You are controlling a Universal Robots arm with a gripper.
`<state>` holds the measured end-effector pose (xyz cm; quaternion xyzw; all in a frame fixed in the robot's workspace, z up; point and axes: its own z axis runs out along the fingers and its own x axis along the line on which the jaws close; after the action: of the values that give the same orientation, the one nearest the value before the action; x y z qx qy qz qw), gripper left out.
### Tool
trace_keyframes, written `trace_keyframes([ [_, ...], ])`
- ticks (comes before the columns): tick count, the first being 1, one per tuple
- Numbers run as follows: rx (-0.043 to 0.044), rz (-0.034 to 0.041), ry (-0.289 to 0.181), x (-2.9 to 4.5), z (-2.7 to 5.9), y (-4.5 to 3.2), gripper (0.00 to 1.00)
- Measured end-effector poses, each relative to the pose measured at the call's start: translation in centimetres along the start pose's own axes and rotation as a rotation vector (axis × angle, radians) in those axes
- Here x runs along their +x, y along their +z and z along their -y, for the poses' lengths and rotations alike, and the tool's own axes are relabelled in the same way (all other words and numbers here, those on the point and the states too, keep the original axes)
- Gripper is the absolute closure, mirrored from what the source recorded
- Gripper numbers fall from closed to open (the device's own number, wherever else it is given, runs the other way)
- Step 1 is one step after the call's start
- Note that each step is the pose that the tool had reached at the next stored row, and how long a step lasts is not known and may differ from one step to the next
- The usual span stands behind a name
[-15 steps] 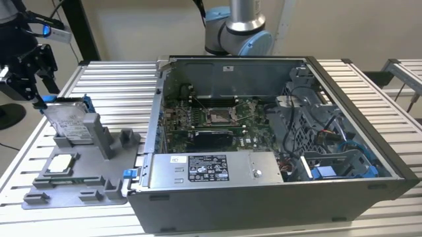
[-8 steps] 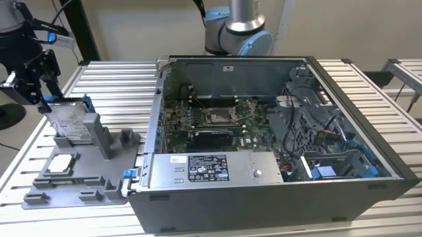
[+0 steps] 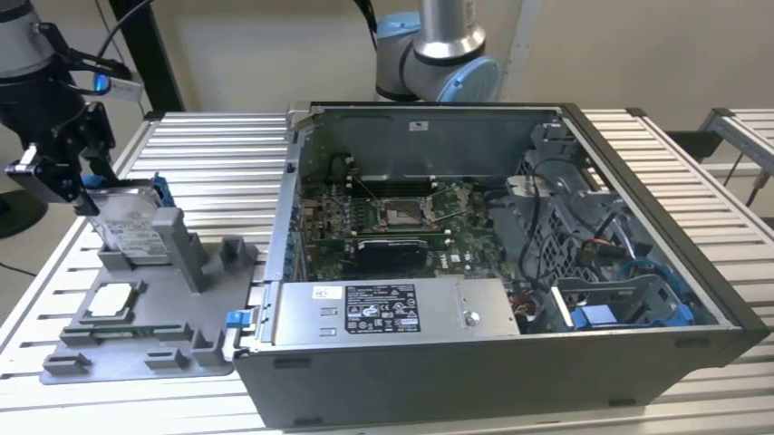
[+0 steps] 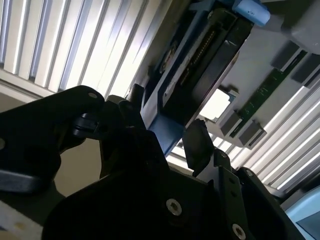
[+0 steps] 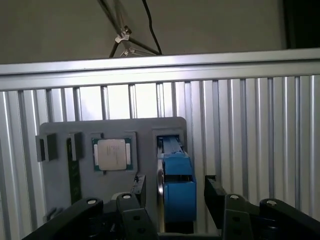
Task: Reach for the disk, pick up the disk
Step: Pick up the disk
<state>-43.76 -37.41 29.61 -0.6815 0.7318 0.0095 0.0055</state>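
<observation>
My gripper next needs to pick up the disk by its exposed upper end (image 3: 123,192), since the holder's slot closes around the disk's lower end.
The disk (image 3: 130,227) is a silver-grey drive with a white label and a blue frame. It stands on edge in a slot of the grey holder (image 3: 145,349), at the exterior view's left. My gripper (image 3: 82,188) is down over its upper end. In the first wrist view the disk's blue edge (image 5: 176,187) lies between the two black fingers (image 5: 138,187), with a small gap on each side. The second wrist view shows the same: the disk (image 4: 192,75) runs between the fingertips (image 4: 196,141), and my gripper (image 4: 167,120) is open around it.
A small white-topped chip (image 5: 111,154) sits in the holder beside the disk. An open computer case (image 3: 641,172) stands to the exterior view's right, with a long grey labelled box (image 3: 387,310) along its front. Everything rests on a slatted metal table (image 3: 217,154).
</observation>
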Motion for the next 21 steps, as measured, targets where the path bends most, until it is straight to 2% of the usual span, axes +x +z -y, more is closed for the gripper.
trace_keyframes([
  [21,-0.0012,0.0017,-0.002,0.08,0.02,3.66,0.0],
])
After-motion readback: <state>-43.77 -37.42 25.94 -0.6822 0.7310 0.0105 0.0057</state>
